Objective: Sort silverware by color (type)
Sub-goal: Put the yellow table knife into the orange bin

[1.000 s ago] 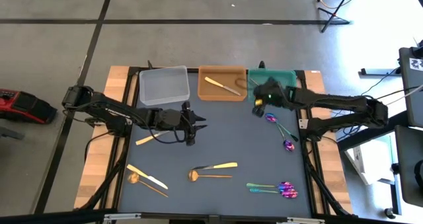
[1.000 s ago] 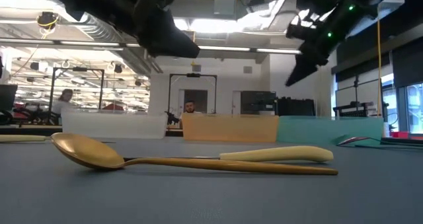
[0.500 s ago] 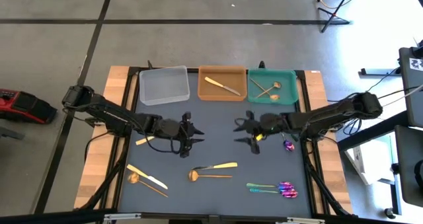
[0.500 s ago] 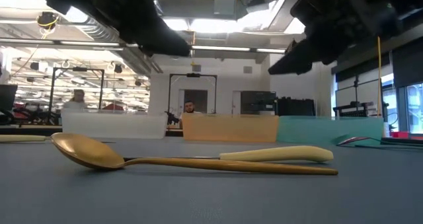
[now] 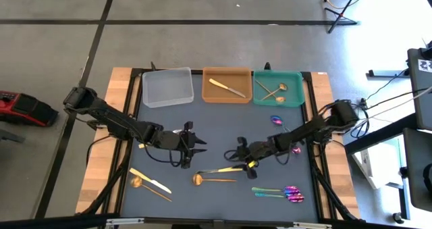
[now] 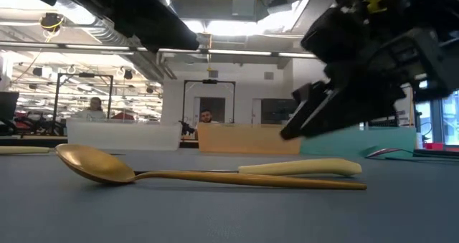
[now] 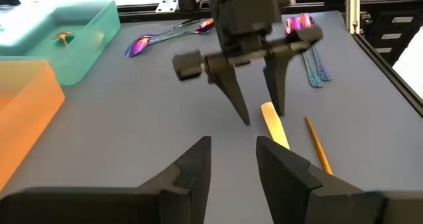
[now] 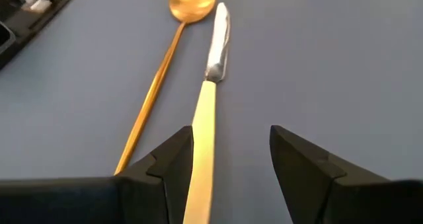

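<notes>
My right gripper grabs the knife's pale gold handle next, so that the knife gets sorted into the orange tray (image 5: 226, 86).
A knife with a pale gold handle (image 5: 223, 169) (image 8: 210, 85) lies flat on the grey table beside a copper-gold spoon (image 5: 212, 180) (image 8: 162, 72). My right gripper (image 5: 234, 155) (image 8: 231, 145) is open and hovers just above the knife's handle end (image 6: 301, 168), with one finger on each side of it and clear of it. My left gripper (image 5: 201, 145) (image 7: 231, 151) is open too, hovering over bare table to the left and facing the right gripper (image 7: 258, 112). Neither holds anything.
At the far edge stand a clear tray (image 5: 167, 87), an orange tray (image 5: 227, 94) holding a knife and a teal tray (image 5: 290, 87) holding spoons. A gold knife and spoon (image 5: 152, 182) lie near left. Iridescent pieces lie near right (image 5: 280, 192) and by the right arm (image 5: 277, 119).
My right gripper has swung from the teal tray toward the near edge and the left, and has come down low over the pale gold knife's handle. My left gripper has drifted a little toward the near edge. No utensil on the table has moved.
</notes>
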Robot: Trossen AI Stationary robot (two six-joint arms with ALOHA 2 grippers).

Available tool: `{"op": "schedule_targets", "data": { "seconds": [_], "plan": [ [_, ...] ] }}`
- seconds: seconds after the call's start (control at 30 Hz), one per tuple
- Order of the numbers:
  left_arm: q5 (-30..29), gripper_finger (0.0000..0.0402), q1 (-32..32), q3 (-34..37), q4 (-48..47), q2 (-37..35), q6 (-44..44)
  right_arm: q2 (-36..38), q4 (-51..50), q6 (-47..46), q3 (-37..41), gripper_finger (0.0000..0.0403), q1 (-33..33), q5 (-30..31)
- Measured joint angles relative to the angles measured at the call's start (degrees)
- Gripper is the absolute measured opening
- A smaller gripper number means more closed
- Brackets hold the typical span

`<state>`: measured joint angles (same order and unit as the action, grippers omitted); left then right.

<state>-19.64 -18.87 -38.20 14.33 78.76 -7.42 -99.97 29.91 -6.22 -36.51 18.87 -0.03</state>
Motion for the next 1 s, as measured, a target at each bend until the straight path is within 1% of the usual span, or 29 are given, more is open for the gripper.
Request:
{"op": "schedule_targets", "data": {
  "seconds": [0.2,0.33,0.4,0.5,0.63,0.7,0.77,0.9,0.97,1.0],
  "plan": [
    [-0.02,0.0116,0.02,0.00,-0.52,0.02,0.02,-6.74,0.02,-0.03,-5.06,0.0188,0.29,-3.02],
    [-0.02,0.0116,-0.07,-0.02,-0.92,0.00,0.02,-9.17,0.11,-0.90,-5.97,0.0187,0.28,-2.84],
    [-0.04,0.0116,-0.34,-0.02,-1.10,0.02,0.02,-9.72,-0.08,-0.90,-6.12,0.0178,0.24,-2.42],
    [-0.02,0.0116,-0.74,-0.02,-1.07,0.01,0.03,-9.70,-1.77,-0.81,-6.29,0.0142,0.24,-1.71],
    [-0.03,0.0116,-0.74,-0.02,-1.07,0.00,0.04,-9.70,-2.32,1.00,-6.24,0.0070,0.22,-1.62],
    [-0.09,0.0116,-0.72,-0.02,-1.07,0.00,0.05,-9.67,-2.75,2.16,-6.21,0.0039,0.22,-0.31],
    [-0.59,0.0116,-0.72,-0.02,-1.07,0.00,0.20,-9.33,-3.76,3.46,-6.23,0.0036,0.34,1.84],
    [-0.76,0.0116,-0.72,-0.02,-1.07,0.00,0.48,-7.53,-5.57,7.05,-6.09,0.0037,0.35,3.79],
    [-0.76,0.0116,-0.73,-0.02,-1.07,0.01,0.46,-5.79,-7.13,8.92,-5.86,0.0049,0.31,6.01],
    [-0.76,0.0116,-0.80,-0.02,-1.10,0.00,0.36,-4.81,-8.13,9.60,-5.77,0.0056,0.24,8.05]
  ]
}}
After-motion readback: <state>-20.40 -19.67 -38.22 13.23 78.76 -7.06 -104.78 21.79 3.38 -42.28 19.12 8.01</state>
